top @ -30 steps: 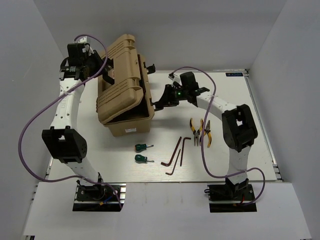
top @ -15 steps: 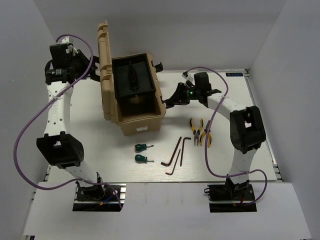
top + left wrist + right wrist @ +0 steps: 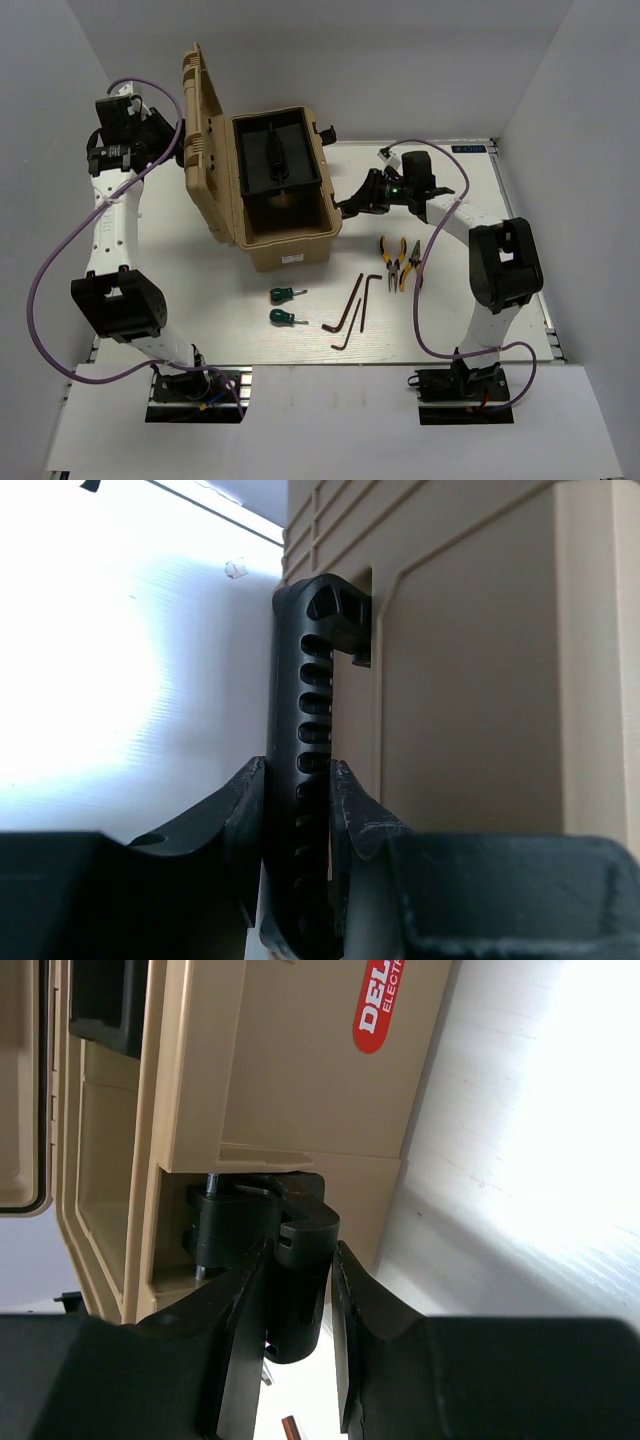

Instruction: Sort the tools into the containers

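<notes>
The toolbox lid is standing upright and would settle open, so my left gripper should open now and let go of the lid's handle.
The tan toolbox (image 3: pixel 290 225) stands with its lid (image 3: pixel 198 150) upright on the left and a black tray (image 3: pixel 278 160) inside. My left gripper (image 3: pixel 168 135) (image 3: pixel 298 780) is shut on the lid's black handle (image 3: pixel 305 710). At the box's right side, my right gripper (image 3: pixel 349 206) (image 3: pixel 298 1260) is shut on the black latch (image 3: pixel 305 1222). In front of the box lie two green screwdrivers (image 3: pixel 285 294) (image 3: pixel 285 317), three dark hex keys (image 3: pixel 350 305), and two yellow-handled pliers (image 3: pixel 388 258) (image 3: pixel 412 266).
White walls close in the table (image 3: pixel 180 270) on the left, back and right. A purple cable (image 3: pixel 45 270) loops beside the left arm, another (image 3: pixel 415 310) hangs near the pliers. A red label (image 3: pixel 385 1005) marks the box wall.
The lid has swung from nearly closed to upright, my left gripper moving left with its handle. The box and my right gripper have shifted a little to the right.
</notes>
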You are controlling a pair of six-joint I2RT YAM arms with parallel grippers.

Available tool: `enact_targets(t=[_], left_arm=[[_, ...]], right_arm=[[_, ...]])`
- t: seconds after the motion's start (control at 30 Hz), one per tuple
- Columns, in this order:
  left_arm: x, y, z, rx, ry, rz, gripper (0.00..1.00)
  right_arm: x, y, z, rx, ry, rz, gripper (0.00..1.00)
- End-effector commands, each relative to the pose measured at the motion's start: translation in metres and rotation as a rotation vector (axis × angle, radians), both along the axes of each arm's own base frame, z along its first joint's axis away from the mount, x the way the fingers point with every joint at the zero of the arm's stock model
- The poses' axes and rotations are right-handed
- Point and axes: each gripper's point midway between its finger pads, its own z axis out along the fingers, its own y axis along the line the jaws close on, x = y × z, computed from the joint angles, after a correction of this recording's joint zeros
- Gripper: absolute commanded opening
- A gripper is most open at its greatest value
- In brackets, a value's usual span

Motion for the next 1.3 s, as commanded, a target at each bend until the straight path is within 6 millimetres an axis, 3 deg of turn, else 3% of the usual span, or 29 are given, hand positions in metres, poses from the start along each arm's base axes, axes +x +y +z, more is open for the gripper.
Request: enact_targets(t=[0.0, 0.1, 0.3, 0.43, 0.5, 0.67, 0.77, 0.83, 0.93, 0.97, 1.03, 1.07, 1.27], left_arm=[[-0.009, 0.08, 0.053, 0.173, -0.16, 0.27, 0.0], [-0.013, 0.084, 0.053, 0.174, -0.159, 0.281, 0.06], [-0.023, 0.097, 0.057, 0.164, -0.16, 0.327, 0.54], [-0.026, 0.1, 0.061, 0.156, -0.17, 0.341, 0.71], [-0.027, 0.104, 0.057, 0.147, -0.161, 0.355, 0.74], [-0.033, 0.106, 0.057, 0.128, -0.163, 0.374, 0.77], [-0.048, 0.101, 0.055, 0.113, -0.173, 0.366, 0.77], [-0.055, 0.091, 0.058, 0.096, -0.201, 0.338, 0.74], [-0.079, 0.075, 0.049, 0.075, -0.215, 0.306, 0.6], [-0.083, 0.068, 0.032, 0.07, -0.197, 0.294, 0.56], [-0.101, 0.055, 0.034, 0.066, -0.221, 0.267, 0.48], [-0.107, 0.051, 0.019, 0.057, -0.197, 0.257, 0.44], [-0.148, 0.034, -0.001, 0.03, -0.182, 0.256, 0.41]], right_arm=[[0.005, -0.037, 0.0, -0.043, -0.045, -0.049, 0.0], [0.004, -0.038, 0.002, -0.038, -0.047, -0.052, 0.0], [0.0, -0.037, -0.001, -0.026, -0.034, -0.052, 0.0], [-0.003, -0.039, -0.005, -0.029, -0.023, -0.055, 0.0], [-0.004, -0.04, -0.004, -0.031, -0.031, -0.055, 0.0], [-0.008, -0.045, -0.009, -0.025, -0.016, -0.074, 0.0], [-0.009, -0.043, -0.011, -0.018, -0.008, -0.079, 0.0], [-0.01, -0.039, -0.012, -0.007, 0.001, -0.08, 0.0], [-0.011, -0.035, -0.014, 0.006, 0.022, -0.079, 0.0], [-0.01, -0.033, -0.015, 0.01, 0.027, -0.08, 0.0], [-0.011, -0.027, -0.015, 0.012, 0.032, -0.074, 0.0], [-0.012, -0.024, -0.014, 0.014, 0.03, -0.067, 0.0], [-0.021, -0.005, -0.009, 0.032, 0.028, -0.05, 0.0]])
